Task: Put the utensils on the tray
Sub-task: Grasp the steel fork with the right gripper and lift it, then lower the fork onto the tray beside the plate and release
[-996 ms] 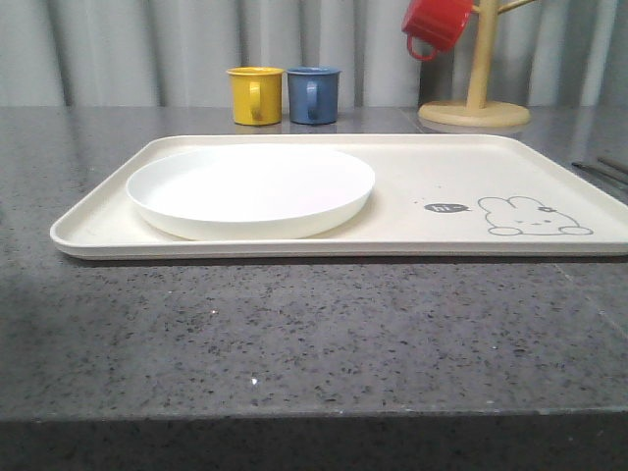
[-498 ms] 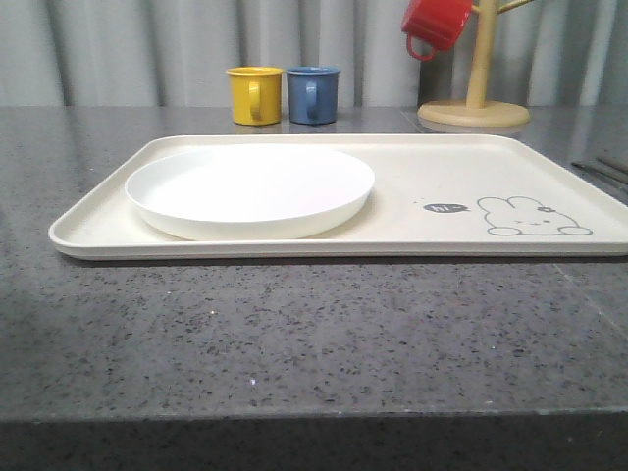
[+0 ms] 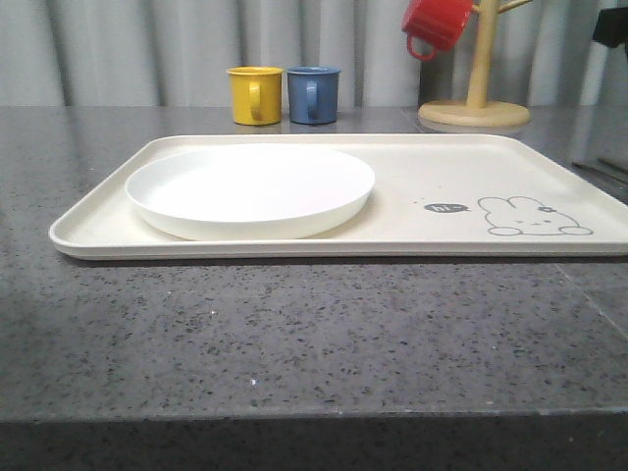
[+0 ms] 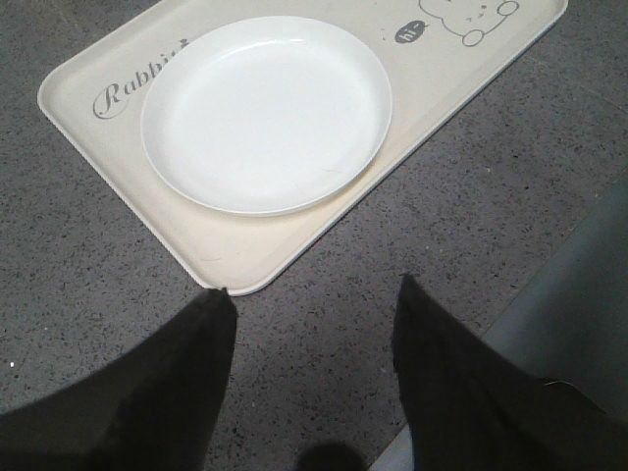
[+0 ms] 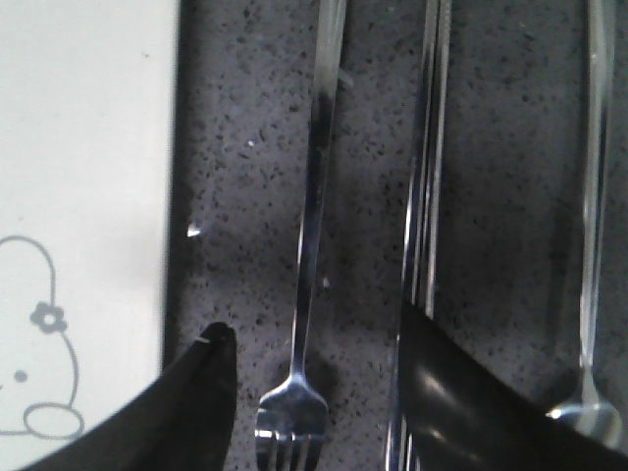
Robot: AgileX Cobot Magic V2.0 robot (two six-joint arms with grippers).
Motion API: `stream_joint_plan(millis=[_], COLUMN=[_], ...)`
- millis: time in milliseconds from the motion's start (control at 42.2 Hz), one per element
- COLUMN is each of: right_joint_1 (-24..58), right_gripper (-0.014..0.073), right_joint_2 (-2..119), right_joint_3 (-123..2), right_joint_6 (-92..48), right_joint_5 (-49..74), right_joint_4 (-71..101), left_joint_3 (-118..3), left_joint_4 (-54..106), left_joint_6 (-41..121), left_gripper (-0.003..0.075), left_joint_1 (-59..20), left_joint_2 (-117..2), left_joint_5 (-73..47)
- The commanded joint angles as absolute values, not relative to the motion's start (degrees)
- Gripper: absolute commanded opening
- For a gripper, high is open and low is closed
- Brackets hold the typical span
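Note:
The right gripper's fingers are on both sides of the fork (image 5: 312,226) but high above it, so they would miss it if they closed now. The right gripper should lower its fingers before it closes.
The cream tray (image 3: 451,172) lies on the dark stone counter with the white plate (image 3: 251,190) on its left half. In the right wrist view the fork (image 5: 312,226), chopsticks (image 5: 427,196) and spoon (image 5: 594,196) lie parallel on the counter just beside the tray (image 5: 78,147). My right gripper (image 5: 309,334) is open, its fingers on either side of the fork's neck, holding nothing. My left gripper (image 4: 314,294) hangs open over bare counter next to a tray corner (image 4: 245,250), with the plate (image 4: 267,113) beyond it.
A yellow mug (image 3: 255,95) and a blue mug (image 3: 313,94) stand behind the tray. A wooden mug tree (image 3: 475,98) with a red mug (image 3: 436,24) stands at the back right. The counter's edge (image 4: 579,314) runs close beside my left gripper.
A dark part of the right arm has come into the top right corner of the front view. Tray, plate and mugs have not moved.

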State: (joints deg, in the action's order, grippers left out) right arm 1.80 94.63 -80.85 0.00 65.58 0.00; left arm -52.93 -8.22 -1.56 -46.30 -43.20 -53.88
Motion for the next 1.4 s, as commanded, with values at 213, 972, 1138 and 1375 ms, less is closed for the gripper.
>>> stream_joint_plan(millis=[213, 972, 1138, 1375], right_joint_1=[1.36, 2.83, 8.41, 16.52], right_gripper=[0.04, -0.0067, -0.0066, -0.0066], right_joint_2=[99.31, 95.38, 96.03, 101.3], right_joint_3=[-84.49, -91.33, -98.06, -99.9], right_joint_6=[-0.73, -0.8, -0.8, 4.91], right_joint_5=[65.38, 72.28, 74.5, 71.36], right_joint_4=[0.0, 7.02, 12.22, 12.99], left_joint_3=[-54.43, -54.43, -54.43, -54.43], left_joint_4=[-8.62, -8.62, -8.62, -8.62], left_joint_6=[-2.32, -2.32, -2.32, -2.32], left_gripper=[0.0368, 0.0368, 0.0368, 0.0368], left_joint_1=[-46.68, -46.68, -46.68, -46.68], left_joint_2=[-43.41, -43.41, -43.41, -43.41], left_joint_5=[-50.27, -50.27, -50.27, -50.27])
